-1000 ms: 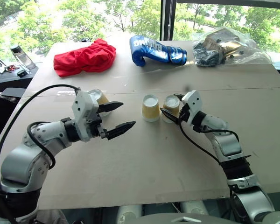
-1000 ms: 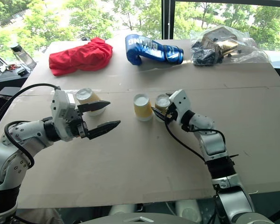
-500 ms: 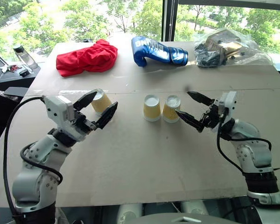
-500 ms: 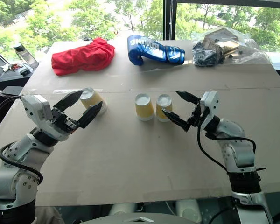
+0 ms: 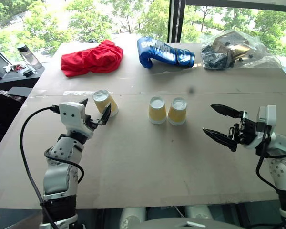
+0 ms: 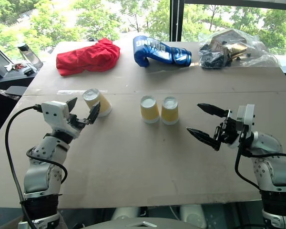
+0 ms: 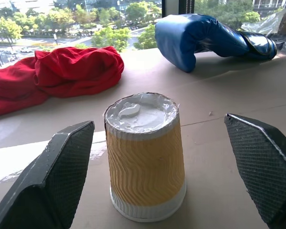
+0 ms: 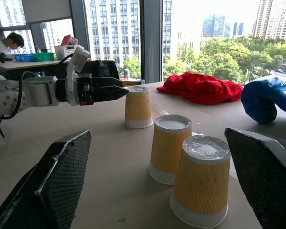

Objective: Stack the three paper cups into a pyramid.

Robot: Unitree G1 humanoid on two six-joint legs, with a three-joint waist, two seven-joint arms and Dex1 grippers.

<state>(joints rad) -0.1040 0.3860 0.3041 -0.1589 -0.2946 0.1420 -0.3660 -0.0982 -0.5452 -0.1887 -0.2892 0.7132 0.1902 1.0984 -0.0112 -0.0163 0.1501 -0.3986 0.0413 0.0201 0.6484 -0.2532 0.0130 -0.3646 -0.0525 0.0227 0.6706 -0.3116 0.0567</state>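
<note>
My left gripper isn't ready to close on the cup and should move about 4 cm outward, toward the cup, and about 1 cm down first. My fingers stop short of the third cup's tan side [image 5: 107, 104] [image 7: 147, 167], so they would miss if I closed now.
Three tan paper cups stand upside down on the table [image 5: 143, 162]. Two of them, a cup [image 5: 157, 110] and a cup [image 5: 177, 111], stand side by side in the middle. The third cup [image 5: 105, 102] stands apart to their left. My left gripper [image 5: 95, 109] is open and points at this third cup, one finger [image 7: 57, 181] on either side of its near face [image 7: 145, 157], touching nothing. Well to the right of the pair, my right gripper [image 5: 209, 118] is open and empty, its fingers [image 8: 52, 186] aimed at them.
Along the far edge lie a red cloth [image 5: 91, 57], a blue boxing glove [image 5: 165, 51] and a clear plastic bag [image 5: 233, 50] of dark items. A bottle [image 5: 27, 56] stands on a side surface beyond the table's left edge.
My right gripper has drawn back to the right, away from the two middle cups. The left gripper has swung round from pointing rightward and now points forward at the third cup.
</note>
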